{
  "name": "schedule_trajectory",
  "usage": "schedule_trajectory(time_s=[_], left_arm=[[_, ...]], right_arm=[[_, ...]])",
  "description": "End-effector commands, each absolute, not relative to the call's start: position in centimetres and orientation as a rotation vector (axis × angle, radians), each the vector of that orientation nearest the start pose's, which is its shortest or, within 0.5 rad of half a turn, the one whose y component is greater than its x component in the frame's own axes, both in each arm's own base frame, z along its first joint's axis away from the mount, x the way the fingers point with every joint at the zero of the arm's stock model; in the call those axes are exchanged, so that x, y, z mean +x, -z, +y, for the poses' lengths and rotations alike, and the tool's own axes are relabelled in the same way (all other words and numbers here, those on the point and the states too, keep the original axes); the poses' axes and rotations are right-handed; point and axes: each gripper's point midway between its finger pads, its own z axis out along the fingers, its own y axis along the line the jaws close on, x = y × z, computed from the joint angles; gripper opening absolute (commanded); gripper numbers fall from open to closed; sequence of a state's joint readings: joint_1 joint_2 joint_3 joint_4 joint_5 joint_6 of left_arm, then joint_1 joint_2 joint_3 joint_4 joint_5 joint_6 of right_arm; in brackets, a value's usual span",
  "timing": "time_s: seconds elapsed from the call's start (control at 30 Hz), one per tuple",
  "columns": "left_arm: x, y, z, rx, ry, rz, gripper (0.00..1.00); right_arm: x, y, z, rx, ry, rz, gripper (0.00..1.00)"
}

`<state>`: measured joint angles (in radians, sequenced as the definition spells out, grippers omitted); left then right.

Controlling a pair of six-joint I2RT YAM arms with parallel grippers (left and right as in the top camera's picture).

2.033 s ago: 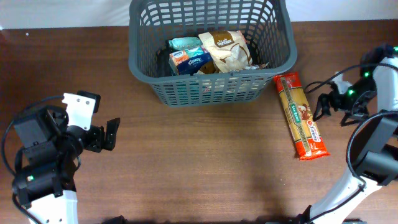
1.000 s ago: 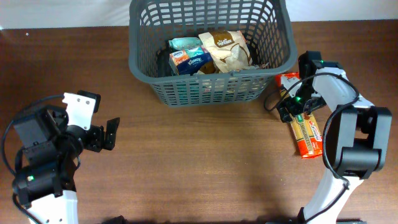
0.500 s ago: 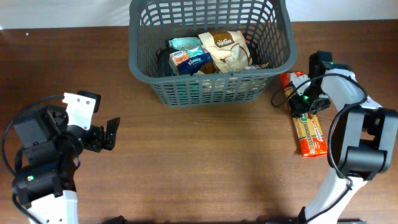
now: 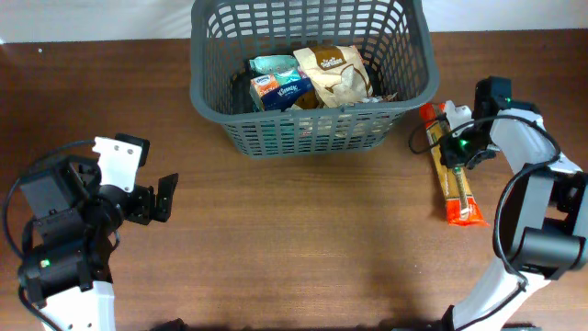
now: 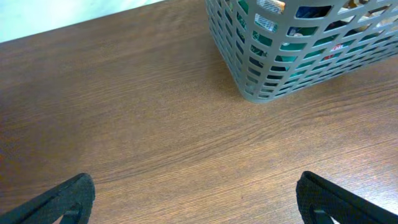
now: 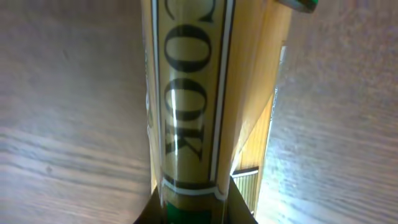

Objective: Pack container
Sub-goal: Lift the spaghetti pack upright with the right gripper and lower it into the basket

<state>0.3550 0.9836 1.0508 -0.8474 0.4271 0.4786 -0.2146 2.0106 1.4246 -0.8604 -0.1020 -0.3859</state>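
The pasta packet would come up off the table if the robot's right gripper lifted now, because the dark fingers pinch the pasta packet firmly.
The container, a large dark grey lattice basket, stands at the back middle and shows in the left wrist view as a slotted corner. A long orange and yellow pasta packet lies on the table right of it, turned on its narrow edge. My right gripper is shut on the packet's upper part. In the right wrist view the packet fills the middle, pinched between the dark fingertips. My left gripper hangs open at the left over bare wood, its fingertips wide apart.
Inside the basket lie tissue packs and a beige bag. The brown wooden table runs between the two arms. A white wall edge shows behind the basket.
My right gripper has closed on the pasta packet, which now stands on its narrow edge. The right wrist has moved left and down. The left arm has not moved.
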Motion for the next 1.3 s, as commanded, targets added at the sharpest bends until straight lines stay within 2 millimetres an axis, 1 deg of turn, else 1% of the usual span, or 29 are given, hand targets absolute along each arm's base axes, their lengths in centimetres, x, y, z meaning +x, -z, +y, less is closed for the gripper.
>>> schedule_trajectory(time_s=[0.0, 0.07, 0.17, 0.2, 0.23, 0.27, 0.37, 0.47, 0.53, 0.6, 0.63, 0.67, 0.7, 0.8, 0.87, 0.93, 1.03, 1.1, 1.13, 1.2, 1.27], left_arm=[[28.5, -24.7, 2.7, 0.369, 0.079, 2.230, 0.99], [28.5, -24.7, 2.7, 0.369, 0.079, 2.230, 0.99], [28.5, -24.7, 2.7, 0.369, 0.079, 2.230, 0.99], [28.5, -24.7, 2.7, 0.369, 0.079, 2.230, 0.99], [28.5, -24.7, 2.7, 0.369, 0.079, 2.230, 0.99], [28.5, -24.7, 2.7, 0.369, 0.079, 2.230, 0.99], [28.5, -24.7, 2.7, 0.369, 0.079, 2.230, 0.99], [28.5, -24.7, 2.7, 0.369, 0.079, 2.230, 0.99], [28.5, -24.7, 2.7, 0.369, 0.079, 2.230, 0.99], [28.5, -24.7, 2.7, 0.369, 0.079, 2.229, 0.99], [28.5, -24.7, 2.7, 0.369, 0.079, 2.229, 0.99], [28.5, -24.7, 2.7, 0.369, 0.079, 2.229, 0.99], [28.5, -24.7, 2.7, 0.369, 0.079, 2.229, 0.99], [28.5, -24.8, 2.6, 0.372, 0.086, 2.224, 0.99], [28.6, -24.8, 2.4, 0.378, 0.100, 2.217, 0.99], [28.6, -24.9, 2.3, 0.381, 0.106, 2.214, 0.99], [28.6, -24.9, 2.3, 0.381, 0.107, 2.214, 0.99], [28.6, -24.9, 2.3, 0.382, 0.108, 2.214, 0.99], [28.6, -24.9, 2.3, 0.382, 0.109, 2.213, 0.99], [28.6, -24.9, 2.2, 0.384, 0.112, 2.212, 0.99], [28.5, -24.9, 2.2, 0.384, 0.113, 2.212, 0.99]], right_arm=[[42.8, -4.5, -5.3, -0.201, -0.217, 2.886, 0.04], [44.8, -8.0, -5.7, -0.207, -0.181, 2.812, 0.03], [47.4, -14.1, -6.3, -0.216, -0.124, 2.687, 0.03], [48.4, -16.8, -6.5, -0.220, -0.099, 2.632, 0.03], [49.0, -18.8, -6.7, -0.218, -0.077, 2.591, 0.04], [49.7, -21.3, -7.0, -0.202, -0.046, 2.543, 0.03], [51.0, -28.7, -8.1, -0.149, 0.051, 2.391, 0.03], [51.4, -36.4, -8.1, -0.102, 0.072, 2.206, 0.04], [51.1, -41.0, -6.8, -0.119, 0.022, 2.086, 0.04], [50.5, -44.6, -4.6, -0.188, -0.051, 1.983, 0.04], [50.0, -46.5, -3.0, -0.231, -0.114, 1.927, 0.04], [49.4, -47.9, -1.2, -0.285, -0.176, 1.881, 0.04], [48.7, -49.1, 0.9, -0.358, -0.256, 1.835, 0.04], [45.9, -51.7, 7.8, -0.599, -0.515, 1.690, 0.04], [43.8, -52.6, 12.1, -0.749, -0.672, 1.600, 0.03], [42.4, -52.6, 15.2, -0.844, -0.754, 1.554, 0.04], [40.7, -52.3, 18.7, -0.971, -0.822, 1.492, 0.04], [40.0, -51.4, 20.4, -1.041, -0.853, 1.473, 0.03], [39.8, -50.6, 21.1, -1.067, -0.859, 1.480, 0.04], [40.1, -48.2, 21.8, -1.108, -0.866, 1.530, 0.03], [41.2, -44.9, 21.9, -1.109, -0.881, 1.635, 0.03]])
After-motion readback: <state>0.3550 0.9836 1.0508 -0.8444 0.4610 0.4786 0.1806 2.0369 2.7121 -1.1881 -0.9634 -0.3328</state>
